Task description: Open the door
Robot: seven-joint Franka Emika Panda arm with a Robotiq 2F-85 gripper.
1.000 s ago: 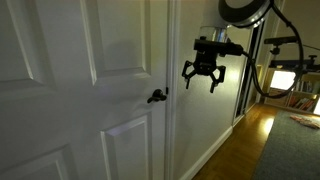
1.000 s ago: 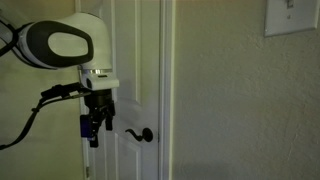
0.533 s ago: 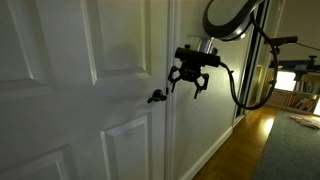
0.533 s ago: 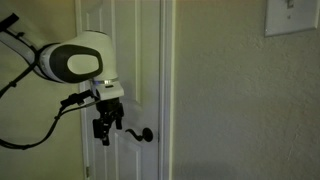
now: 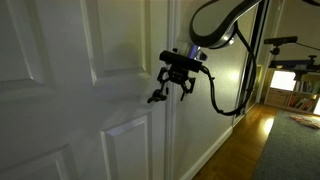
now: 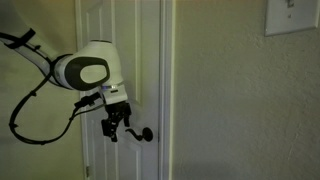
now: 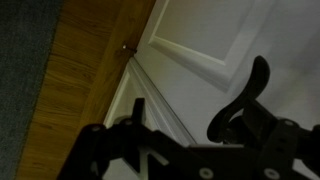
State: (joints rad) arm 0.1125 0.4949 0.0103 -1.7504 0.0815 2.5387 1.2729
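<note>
The robot's gripper next needs to grab the curved arm of the black lever handle, with a finger on either side, to work the handle and pull the door open.
The white panelled door fills the near side in one exterior view, stands behind my arm in the other and shows in the wrist view. It stands shut in its frame. Its small black lever handle sticks out near the door's edge. My gripper is open, its fingers spread right at the handle, also seen from the side. In the wrist view the curved handle lies between my dark fingers, close to one of them. I cannot tell if they touch it.
The white door frame and wall run beside the door. A wooden floor and grey carpet lie below. A lit room with shelves lies beyond. A light switch is on the wall.
My gripper has moved across the wall toward the door and a little down, from well clear of the handle to right at it. It stayed open. The door has not moved.
</note>
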